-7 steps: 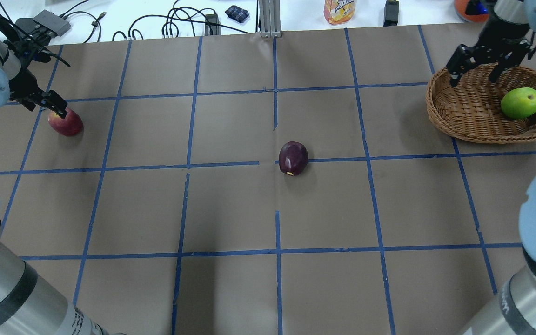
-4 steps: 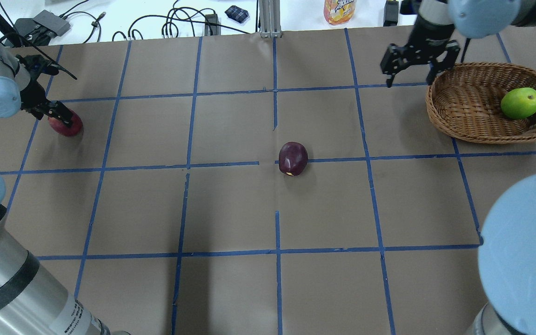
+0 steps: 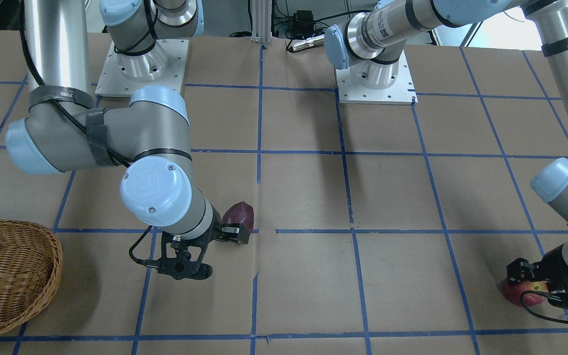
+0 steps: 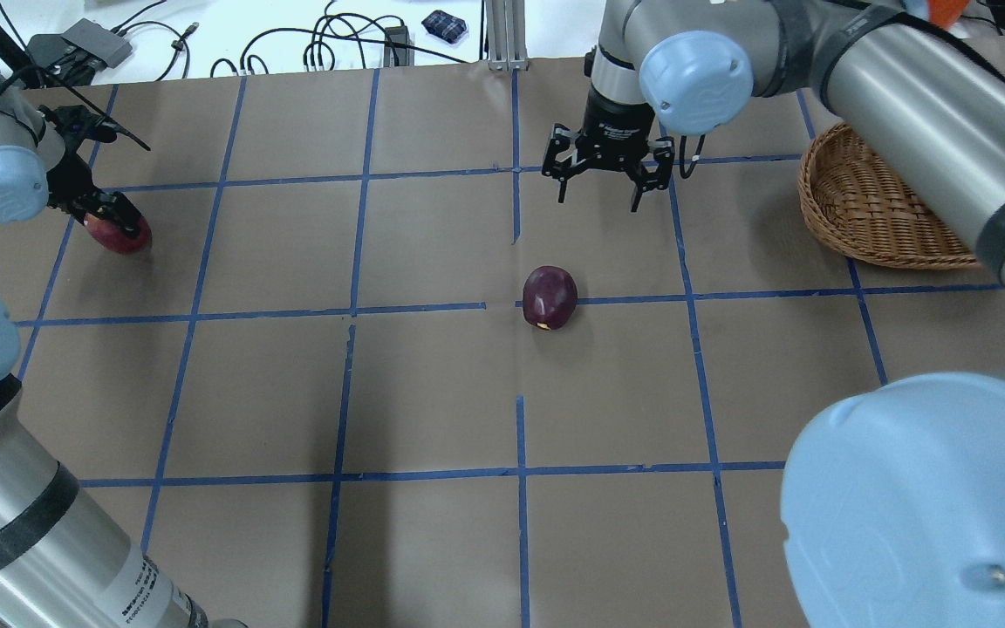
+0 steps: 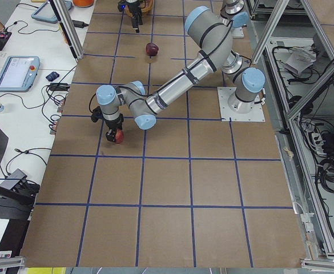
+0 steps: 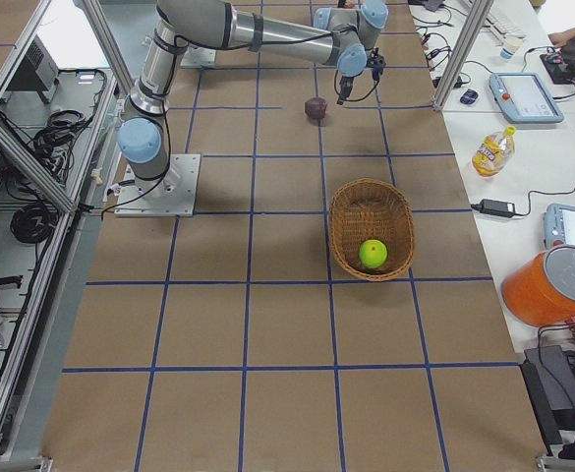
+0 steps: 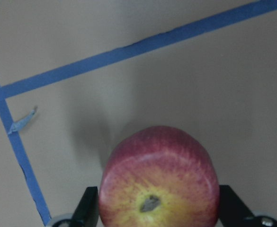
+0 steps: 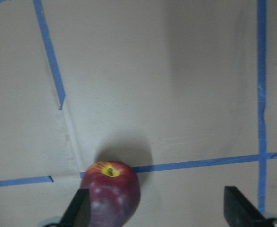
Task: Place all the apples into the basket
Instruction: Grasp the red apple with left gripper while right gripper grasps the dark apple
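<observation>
The right gripper grabs the dark maroon apple by its round sides next, to put the apple into the wicker basket (image 3: pixel 13 278).
The red apple (image 4: pixel 125 236) lies at the table's far left. My left gripper (image 4: pixel 110 222) is down around it, and in the left wrist view the fingers (image 7: pixel 90 210) press both sides of the apple (image 7: pixel 159 189). The maroon apple (image 4: pixel 550 296) lies at the table's middle. My right gripper (image 4: pixel 607 181) is open and empty, just beyond it. In the right wrist view the maroon apple (image 8: pixel 112 196) sits by one finger. The green apple (image 6: pixel 371 254) lies in the wicker basket (image 6: pixel 346 211). In the overhead view my right arm hides it in the basket (image 4: pixel 860 209).
Blue tape lines grid the brown table cover. An aluminium post (image 4: pixel 502 35), cables (image 4: pixel 328 44) and a drink bottle (image 6: pixel 490 149) stand past the far edge. The two arm bases (image 3: pixel 375 81) are bolted at the near side.
My right gripper has swung left from over the basket to just beyond the maroon apple, staying open. My left gripper has settled down around the red apple.
</observation>
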### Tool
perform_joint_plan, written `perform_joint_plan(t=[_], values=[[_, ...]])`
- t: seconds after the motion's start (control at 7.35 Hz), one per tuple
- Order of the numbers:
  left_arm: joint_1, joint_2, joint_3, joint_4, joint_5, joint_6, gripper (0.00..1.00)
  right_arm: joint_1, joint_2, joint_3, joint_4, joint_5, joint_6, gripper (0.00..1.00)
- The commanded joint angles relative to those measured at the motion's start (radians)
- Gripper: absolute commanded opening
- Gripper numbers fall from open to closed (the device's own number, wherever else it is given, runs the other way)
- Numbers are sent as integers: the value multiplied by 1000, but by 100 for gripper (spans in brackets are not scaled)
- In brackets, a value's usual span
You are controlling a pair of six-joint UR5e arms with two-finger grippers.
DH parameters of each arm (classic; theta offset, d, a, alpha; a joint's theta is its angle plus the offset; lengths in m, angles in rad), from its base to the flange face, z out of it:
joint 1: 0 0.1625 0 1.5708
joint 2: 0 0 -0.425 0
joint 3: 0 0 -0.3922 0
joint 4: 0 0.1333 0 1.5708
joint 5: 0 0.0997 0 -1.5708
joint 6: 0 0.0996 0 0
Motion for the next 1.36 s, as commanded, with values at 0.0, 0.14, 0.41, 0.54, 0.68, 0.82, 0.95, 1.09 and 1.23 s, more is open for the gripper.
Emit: perform_joint_plan(t=[0.0,0.14,0.41,0.54,0.68,0.82,0.95,1.09,1.23], values=[[-40,72,6,-99,-13,-20,38,34,42,11,-9,6,20,100],[-69,133,-16,-150,-14,-79,38,34,41,45,-9,6,20,100],[-147,262,-106,-250,-14,-255,38,34,47,97,-79,6,22,100],[-189,312,-156,-252,-13,-336,38,34,56,97,-79,8,22,100],[-242,349,-187,-252,-17,-392,38,39,71,99,-79,9,22,100],[-314,371,-219,-250,-19,-497,38,49,84,100,-72,16,22,100],[-386,382,-243,-247,-25,-626,38,57,88,102,-62,16,22,100],[-449,379,-250,-246,-25,-708,38,60,88,122,-64,16,22,100],[-511,362,-250,-243,-31,-800,38,62,84,146,-78,16,25,89]])
